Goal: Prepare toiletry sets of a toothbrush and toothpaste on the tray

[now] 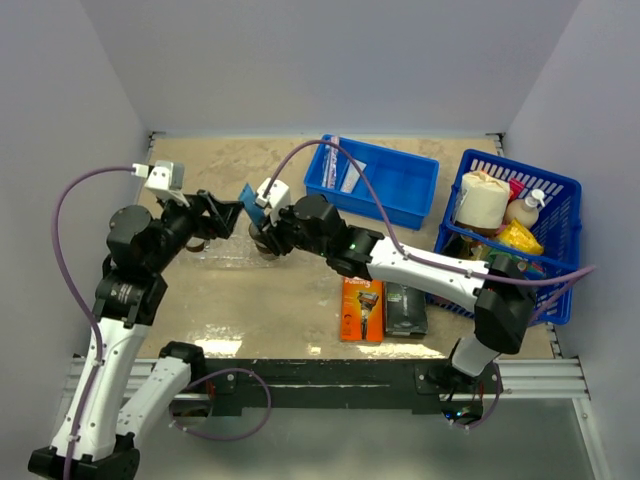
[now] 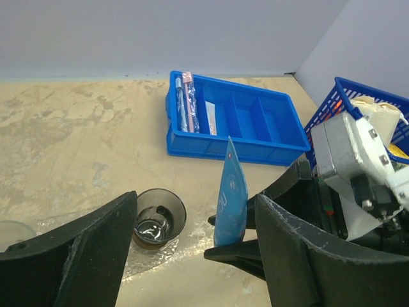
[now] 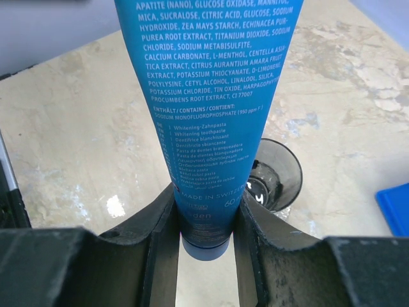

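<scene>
The blue toothpaste tube needs to stand on the tray on its cap end, so my left gripper needs to grab the tube by its flat sealed end next and leave the cap end free.
My right gripper is shut on the cap end of a blue toothpaste tube, which it holds upright above the faint clear tray. The tube fills the right wrist view between the fingers. A brownish clear cup stands just beyond it on the tray. My left gripper is open and empty, its jaws either side of the tube and the cup. Wrapped toothbrushes lie in the left end of the blue bin.
A blue lattice basket with bottles and packets stands at the right. An orange razor pack and a black-green one lie near the front edge. A second cup shows at the left.
</scene>
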{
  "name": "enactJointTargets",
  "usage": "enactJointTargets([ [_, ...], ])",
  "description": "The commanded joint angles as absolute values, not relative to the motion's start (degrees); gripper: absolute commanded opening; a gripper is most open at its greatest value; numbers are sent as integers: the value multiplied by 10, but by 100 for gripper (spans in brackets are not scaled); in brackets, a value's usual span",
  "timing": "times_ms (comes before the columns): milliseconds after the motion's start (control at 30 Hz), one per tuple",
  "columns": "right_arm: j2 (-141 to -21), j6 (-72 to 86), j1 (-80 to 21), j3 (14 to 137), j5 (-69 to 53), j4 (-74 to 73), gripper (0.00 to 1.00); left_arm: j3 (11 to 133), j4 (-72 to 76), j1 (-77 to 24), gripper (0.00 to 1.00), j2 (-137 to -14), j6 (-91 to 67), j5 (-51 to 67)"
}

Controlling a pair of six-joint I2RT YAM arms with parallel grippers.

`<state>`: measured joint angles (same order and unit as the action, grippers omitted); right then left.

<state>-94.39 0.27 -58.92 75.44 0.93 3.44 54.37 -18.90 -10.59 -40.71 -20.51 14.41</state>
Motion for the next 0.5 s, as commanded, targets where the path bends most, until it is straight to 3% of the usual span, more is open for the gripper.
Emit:
enactJointTargets([
  [0, -904, -39, -592, 727, 33, 42, 5, 608, -236, -108, 76, -450, -227, 186],
  [467, -874, -84, -593, 681, 69, 33, 2, 699, -376, -108, 67, -561, -153, 279],
])
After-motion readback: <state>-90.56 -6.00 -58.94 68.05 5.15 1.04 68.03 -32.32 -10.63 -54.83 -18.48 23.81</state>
